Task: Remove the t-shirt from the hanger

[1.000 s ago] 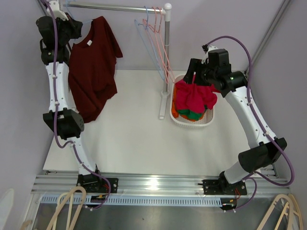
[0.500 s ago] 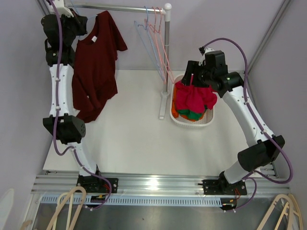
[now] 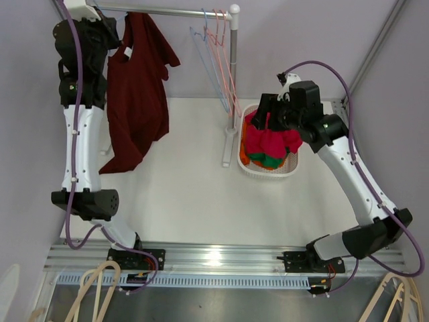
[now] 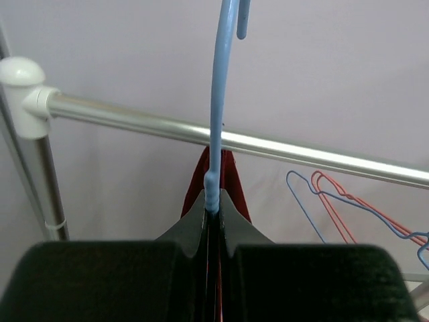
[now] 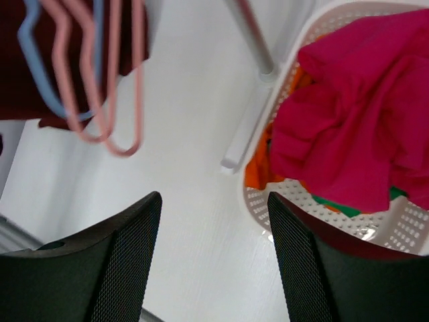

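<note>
I will grab the dark red t-shirt (image 3: 137, 94) next with my right gripper, by the sleeve facing the empty hangers, to pull it off the hanger.
A dark red t-shirt (image 3: 137, 94) hangs on a blue hanger (image 4: 220, 100), high at the left end of the silver rail (image 3: 167, 11). My left gripper (image 3: 112, 35) is shut on the hanger's neck just below the hook; in the left wrist view (image 4: 213, 208) the hook stands in front of the rail (image 4: 301, 153) and the shirt (image 4: 234, 181) shows past the fingertips. My right gripper (image 3: 263, 113) is open and empty above the left rim of the white basket (image 3: 268, 171); in the right wrist view (image 5: 214, 221) bare table lies between its fingers.
The basket (image 5: 402, 231) holds pink (image 5: 362, 134), green and orange clothes. Empty blue and pink hangers (image 3: 218, 60) hang at the rail's right end, by the upright post (image 3: 232, 87); they also show in the right wrist view (image 5: 87, 74). Purple walls stand behind and at the sides.
My left arm has lifted the hanger and t-shirt up off the rail, so the shirt now hangs straighter. My right gripper has drifted slightly left and to the front over the basket rim.
</note>
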Robot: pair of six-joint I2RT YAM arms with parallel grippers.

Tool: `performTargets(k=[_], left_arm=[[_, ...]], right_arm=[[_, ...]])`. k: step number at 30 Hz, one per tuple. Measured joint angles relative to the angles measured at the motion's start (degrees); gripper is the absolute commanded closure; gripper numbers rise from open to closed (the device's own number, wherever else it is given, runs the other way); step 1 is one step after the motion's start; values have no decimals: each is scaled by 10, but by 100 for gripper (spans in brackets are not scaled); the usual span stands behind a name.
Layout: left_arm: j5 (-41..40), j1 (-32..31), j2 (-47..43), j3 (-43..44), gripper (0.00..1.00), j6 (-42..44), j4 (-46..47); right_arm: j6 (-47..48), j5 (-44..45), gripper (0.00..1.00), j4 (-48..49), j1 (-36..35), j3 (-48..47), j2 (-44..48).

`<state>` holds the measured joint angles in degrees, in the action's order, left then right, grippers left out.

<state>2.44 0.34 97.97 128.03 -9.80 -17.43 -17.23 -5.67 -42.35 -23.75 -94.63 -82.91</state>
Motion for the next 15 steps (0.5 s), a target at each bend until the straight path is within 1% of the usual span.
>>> performTargets(k=[3, 5, 8, 12, 15], left_arm=[[-87, -38, -12, 4, 99, 1, -48], [-158, -68, -17, 5, 99, -6, -82], [-253, -104, -27, -5, 99, -29, -124], [-381, -152, -66, -61, 99, -77, -180], [-454, -193, -104, -117, 99, -94, -195]], right_arm=[[7, -10, 30, 37, -44, 42, 45], [12, -18, 30, 68, -81, 79, 77], [19, -31, 30, 129, -143, 139, 120], [39, -35, 30, 213, -225, 205, 157], [50, -39, 30, 264, -278, 224, 162]])
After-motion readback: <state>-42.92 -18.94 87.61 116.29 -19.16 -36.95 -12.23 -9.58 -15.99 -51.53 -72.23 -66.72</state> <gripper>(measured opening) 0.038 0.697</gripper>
